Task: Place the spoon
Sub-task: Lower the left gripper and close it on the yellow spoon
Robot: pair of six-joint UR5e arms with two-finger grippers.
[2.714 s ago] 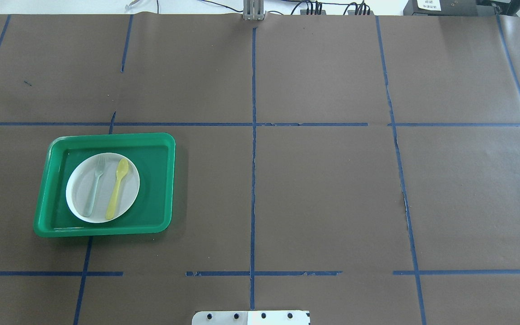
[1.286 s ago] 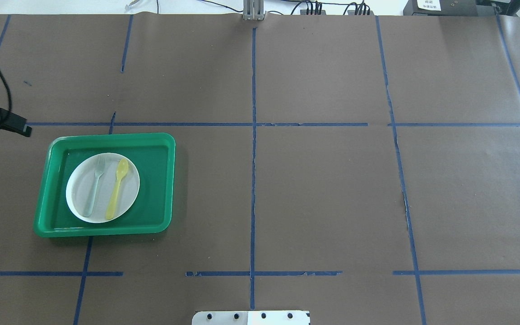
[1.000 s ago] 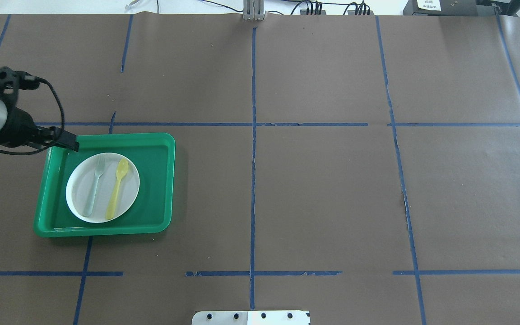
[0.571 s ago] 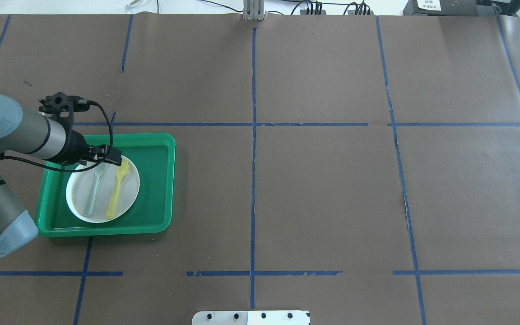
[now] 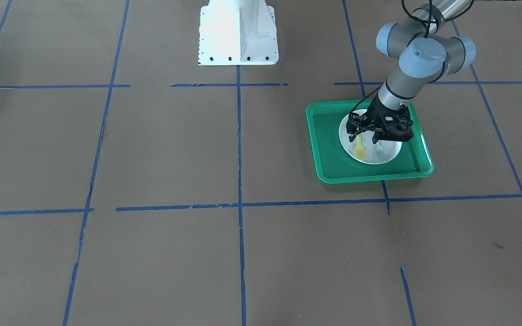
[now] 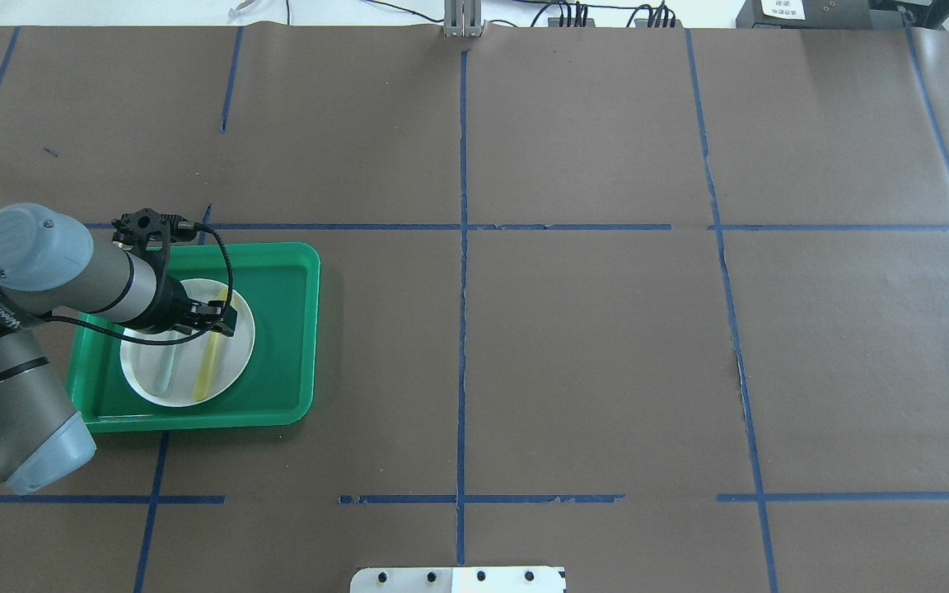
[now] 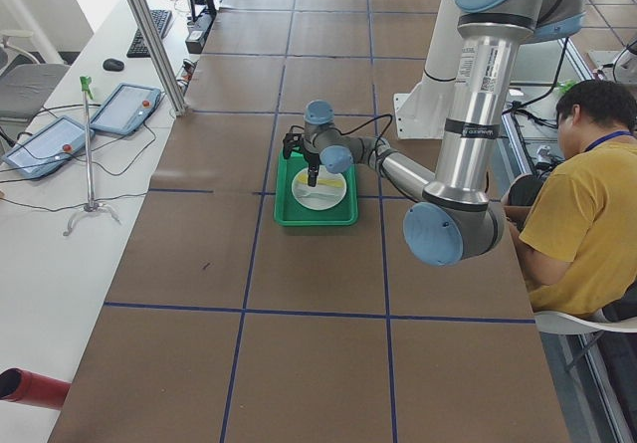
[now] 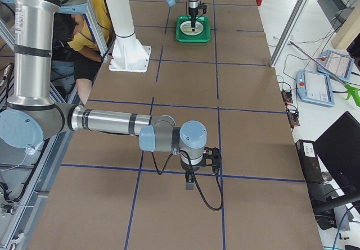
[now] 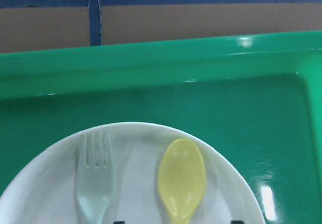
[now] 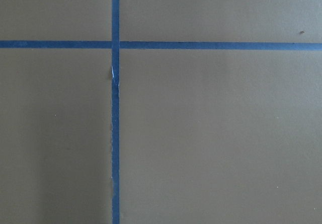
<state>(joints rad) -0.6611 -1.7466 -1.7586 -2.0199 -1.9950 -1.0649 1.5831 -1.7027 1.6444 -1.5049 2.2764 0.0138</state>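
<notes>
Next, my left gripper grips the pale-yellow spoon by its handle (image 9: 179,218), to move the spoon from the white plate onto the green tray (image 9: 251,118).
The pale-yellow spoon (image 6: 211,362) lies on a white plate (image 6: 141,371) inside a green tray (image 6: 285,329), next to a pale grey fork (image 6: 165,371). In the left wrist view the spoon's bowl (image 9: 182,178) and the fork's tines (image 9: 95,183) lie side by side on the plate (image 9: 141,183). My left gripper (image 6: 215,323) hangs just above the plate over the spoon, open and empty, with a fingertip at each side of the spoon's handle. In the front view it (image 5: 366,135) covers the plate's far half. My right gripper (image 8: 189,182) is far away over bare table, empty; I cannot tell whether it is open or closed.
The tray (image 5: 329,149) sits on brown paper marked with blue tape lines. The robot's white base (image 5: 237,31) stands at the table's edge. An operator (image 7: 587,194) sits beside the table. The right wrist view shows only paper and tape.
My left arm has come in from the left and moved over the tray to above the plate. The spoon, fork and tray have not moved.
</notes>
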